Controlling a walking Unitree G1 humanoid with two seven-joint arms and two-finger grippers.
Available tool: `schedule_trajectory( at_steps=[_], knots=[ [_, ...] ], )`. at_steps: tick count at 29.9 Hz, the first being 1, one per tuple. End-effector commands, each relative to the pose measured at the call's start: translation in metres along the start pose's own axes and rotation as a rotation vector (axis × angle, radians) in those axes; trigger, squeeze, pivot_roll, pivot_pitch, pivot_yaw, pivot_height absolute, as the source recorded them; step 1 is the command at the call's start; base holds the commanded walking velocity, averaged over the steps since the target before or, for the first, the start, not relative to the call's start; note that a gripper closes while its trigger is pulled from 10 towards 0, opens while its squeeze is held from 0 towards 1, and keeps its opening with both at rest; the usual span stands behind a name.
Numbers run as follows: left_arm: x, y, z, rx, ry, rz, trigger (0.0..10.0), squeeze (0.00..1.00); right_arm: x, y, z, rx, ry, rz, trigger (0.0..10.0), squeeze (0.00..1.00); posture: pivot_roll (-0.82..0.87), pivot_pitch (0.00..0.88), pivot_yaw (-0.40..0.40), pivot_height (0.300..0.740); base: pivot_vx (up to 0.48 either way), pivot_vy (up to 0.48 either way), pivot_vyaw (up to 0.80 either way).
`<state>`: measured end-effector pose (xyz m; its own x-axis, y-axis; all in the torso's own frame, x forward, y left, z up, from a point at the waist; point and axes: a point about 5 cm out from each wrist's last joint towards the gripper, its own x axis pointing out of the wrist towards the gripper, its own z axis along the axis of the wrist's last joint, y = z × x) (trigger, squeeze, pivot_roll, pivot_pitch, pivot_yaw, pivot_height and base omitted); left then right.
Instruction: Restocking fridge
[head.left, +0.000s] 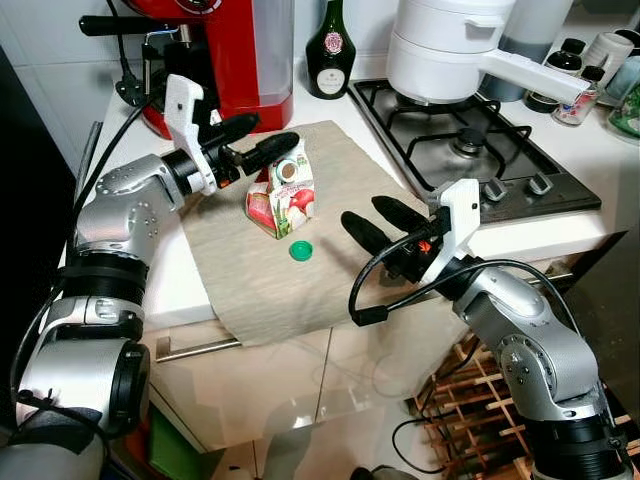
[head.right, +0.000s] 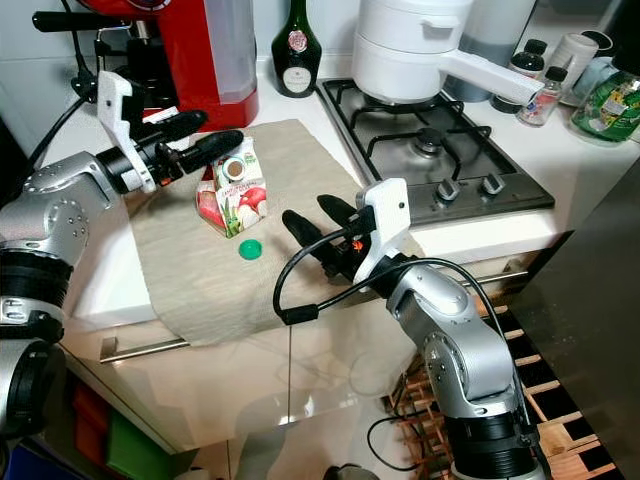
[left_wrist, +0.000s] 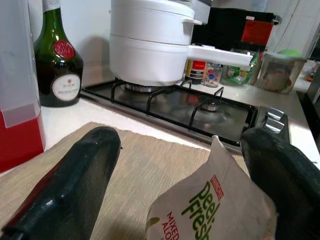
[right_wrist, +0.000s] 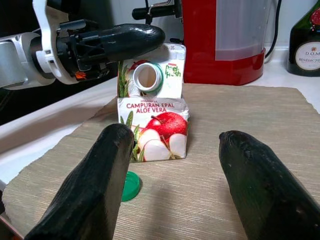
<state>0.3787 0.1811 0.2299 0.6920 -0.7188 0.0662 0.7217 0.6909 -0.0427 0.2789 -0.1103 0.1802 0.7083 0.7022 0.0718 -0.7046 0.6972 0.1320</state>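
I should next grab the carton by its gable top (head.left: 301, 155) with my left gripper. This will keep it upright so it doesn't spill, as the carton's round spout (head.left: 287, 171) has its cap off.
A small juice carton (head.left: 283, 197) with red apples printed on it stands upright on a beige mat (head.left: 270, 285), and its round spout is uncapped. Its green cap (head.left: 300, 250) lies on the mat just in front. My left gripper (head.left: 275, 132) is open, hovering at the carton's top with the gable (left_wrist: 215, 200) low between its fingers (left_wrist: 75, 185). My right gripper (head.left: 362, 211) is open too, low over the mat to the carton's right and pointing at it. In the right wrist view the carton (right_wrist: 155, 125) and cap (right_wrist: 131, 186) lie beyond the fingers (right_wrist: 95, 185).
A red coffee machine (head.left: 230, 60) and a green bottle (head.left: 329, 50) stand behind the mat. A white pot (head.left: 450, 45) sits on the gas hob (head.left: 470, 140) to the right, with jars (head.left: 575, 95) beyond. The counter's front edge (head.left: 520, 240) is close, and a wine rack (head.left: 470, 390) stands below.
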Motion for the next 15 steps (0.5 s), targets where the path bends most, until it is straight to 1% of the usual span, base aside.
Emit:
schedule_trajectory(
  at_steps=[1, 3, 5, 7, 9, 11, 12, 15],
  knots=[
    [-0.001, 0.004, 0.016, 0.051, -0.034, 0.022, 10.0, 0.00, -0.002, 0.002, 0.002, -0.005, -0.002, -0.006, 10.0, 0.00, -0.09, 0.021, 0.007, 0.736, 0.000, 0.000, 0.00],
    [-0.003, 0.005, 0.029, 0.078, -0.078, 0.037, 10.0, 0.00, -0.003, 0.002, 0.001, -0.004, 0.000, -0.008, 10.0, 0.00, -0.09, 0.021, 0.007, 0.736, 0.000, 0.000, 0.00],
    [-0.003, 0.004, 0.029, 0.089, -0.074, 0.027, 10.0, 0.00, -0.003, 0.002, 0.000, -0.004, 0.002, -0.008, 10.0, 0.00, -0.08, 0.024, 0.006, 0.736, 0.000, 0.000, 0.00],
    [-0.002, 0.002, 0.021, 0.085, -0.036, 0.011, 10.0, 0.00, -0.003, 0.003, 0.000, -0.001, 0.003, -0.006, 10.0, 0.00, -0.08, 0.024, 0.007, 0.736, 0.000, 0.000, 0.00],
    [-0.002, 0.001, 0.018, 0.076, -0.024, 0.008, 10.0, 0.00, -0.003, 0.003, -0.001, -0.001, 0.004, -0.006, 10.0, 0.00, -0.08, 0.024, 0.008, 0.736, 0.000, 0.000, 0.00],
    [0.001, -0.001, 0.007, 0.032, 0.008, -0.004, 10.0, 0.00, -0.002, 0.003, -0.001, 0.002, 0.004, -0.005, 10.0, 0.00, -0.08, 0.024, 0.010, 0.736, 0.000, 0.000, 0.00],
    [0.001, -0.001, 0.007, 0.032, 0.008, -0.004, 10.0, 0.00, -0.002, 0.003, -0.001, 0.002, 0.004, -0.005, 10.0, 0.00, -0.08, 0.024, 0.010, 0.736, 0.000, 0.000, 0.00],
    [0.003, -0.005, 0.001, -0.002, 0.018, -0.021, 10.0, 0.00, -0.002, 0.004, -0.003, 0.006, 0.006, -0.005, 10.0, 0.00, -0.08, 0.025, 0.014, 0.736, 0.000, 0.000, 0.00]
  ],
)
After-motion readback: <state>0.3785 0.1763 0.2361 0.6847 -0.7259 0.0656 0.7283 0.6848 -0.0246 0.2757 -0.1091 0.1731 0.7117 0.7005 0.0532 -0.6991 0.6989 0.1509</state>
